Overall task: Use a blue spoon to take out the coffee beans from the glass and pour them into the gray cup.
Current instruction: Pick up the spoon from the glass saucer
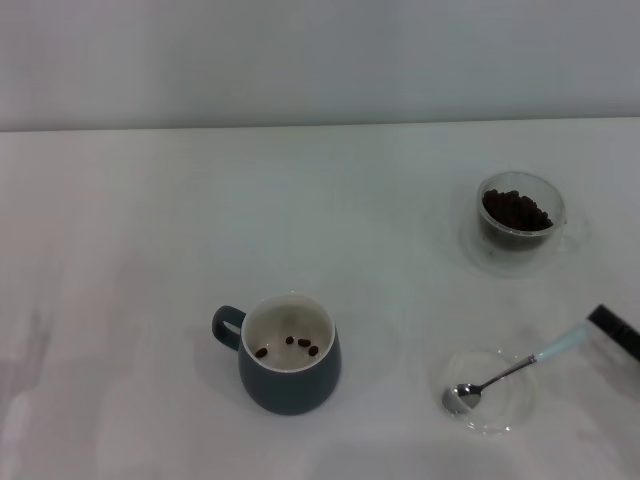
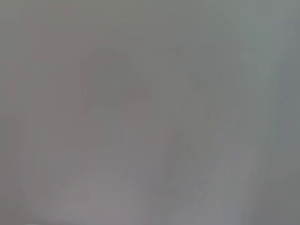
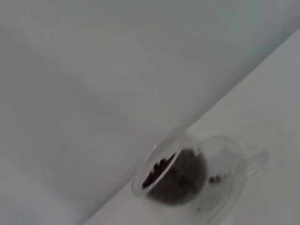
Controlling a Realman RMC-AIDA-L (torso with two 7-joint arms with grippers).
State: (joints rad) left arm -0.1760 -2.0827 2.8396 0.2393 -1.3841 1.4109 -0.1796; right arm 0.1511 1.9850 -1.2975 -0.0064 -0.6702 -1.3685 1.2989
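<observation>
My right gripper is still too high to close on the pale handle's end (image 1: 574, 336) and needs to go about 4 cm toward the handle and about 2 cm lower first. Its fingers are above and beside that end of the handle, so they would miss it if they closed now.
The gray cup (image 1: 288, 365) stands at the front centre of the white table, handle to the left, with a few coffee beans (image 1: 290, 346) on its white inside. The glass (image 1: 520, 222) stands at the back right, holding a heap of coffee beans (image 1: 515, 210); it also shows in the right wrist view (image 3: 187, 176). The blue spoon (image 1: 520, 368) lies at the front right, its silver bowl resting on a clear saucer (image 1: 500, 415) and its pale handle pointing right. My right gripper (image 1: 612, 328) shows only as a dark part at the right edge, at the handle's end. My left gripper is out of view.
The white table (image 1: 150, 250) runs back to a pale wall. The left wrist view shows only a blank grey surface.
</observation>
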